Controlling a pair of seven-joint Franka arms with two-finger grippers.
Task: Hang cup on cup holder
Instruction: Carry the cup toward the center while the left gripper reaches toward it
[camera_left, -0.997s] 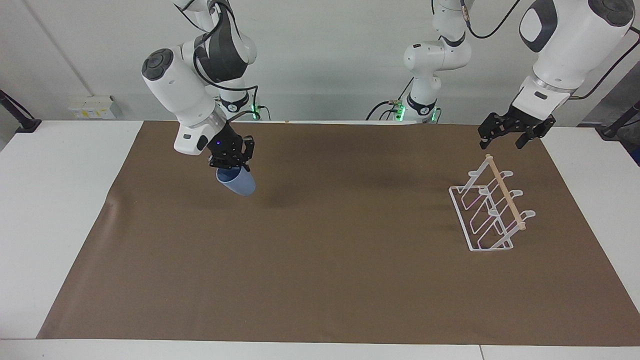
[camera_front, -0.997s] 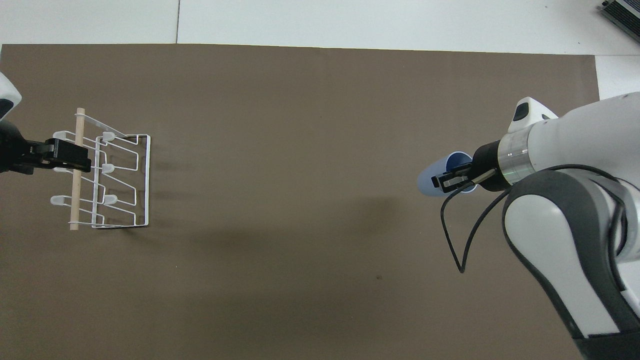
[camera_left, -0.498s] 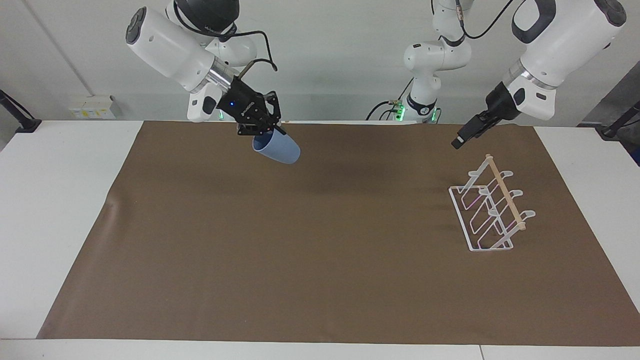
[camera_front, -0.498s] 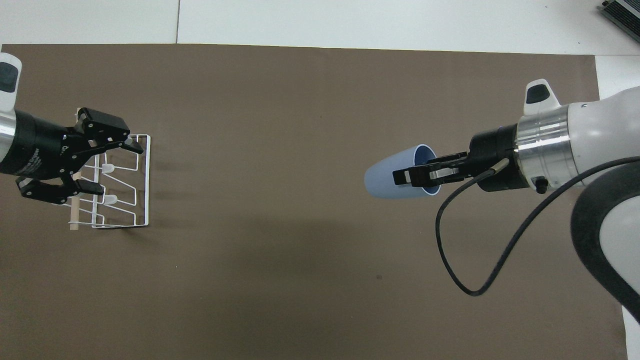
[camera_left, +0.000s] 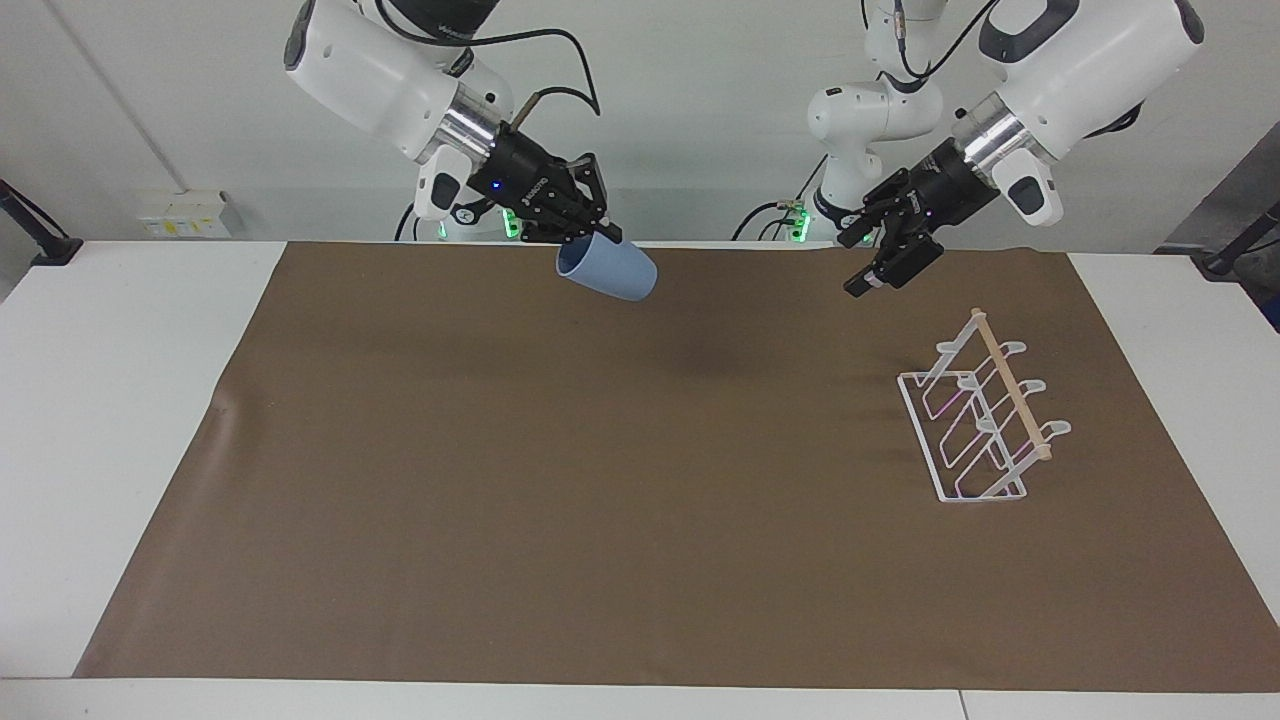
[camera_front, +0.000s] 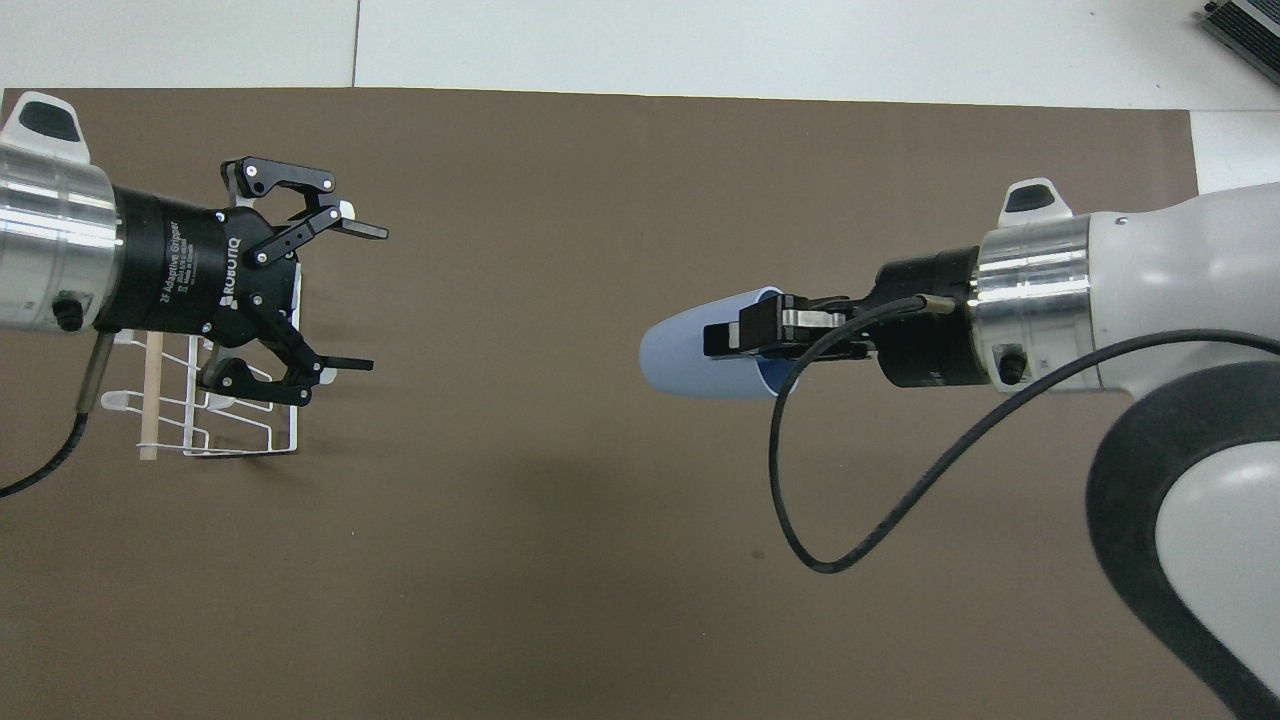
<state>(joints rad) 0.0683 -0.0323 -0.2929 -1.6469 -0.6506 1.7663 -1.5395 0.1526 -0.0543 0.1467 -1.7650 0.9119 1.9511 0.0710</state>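
Note:
The fingers of my right gripper crowd the light-blue cup's rim, so my left gripper should grab the cup by its free base end (camera_front: 667, 354) next.
My right gripper (camera_left: 598, 236) is shut on the rim of the light-blue cup (camera_left: 612, 272) and holds it in the air, tipped on its side with its base toward the left arm's end, over the middle of the mat; both show in the overhead view, the gripper (camera_front: 735, 338) and the cup (camera_front: 685, 360). My left gripper (camera_left: 878, 268) is open and empty in the air, over the mat beside the cup holder (camera_left: 1010, 385), and faces the cup (camera_front: 714, 358). The white wire cup holder (camera_front: 149, 400) stands on the mat at the left arm's end.
A brown mat (camera_left: 600, 520) covers most of the white table (camera_left: 110, 420). A black cable (camera_front: 790, 500) loops down from my right wrist.
My right gripper has lifted the cup and carried it toward the middle of the table. My left gripper has swung from over the cup holder toward the cup, fingers open.

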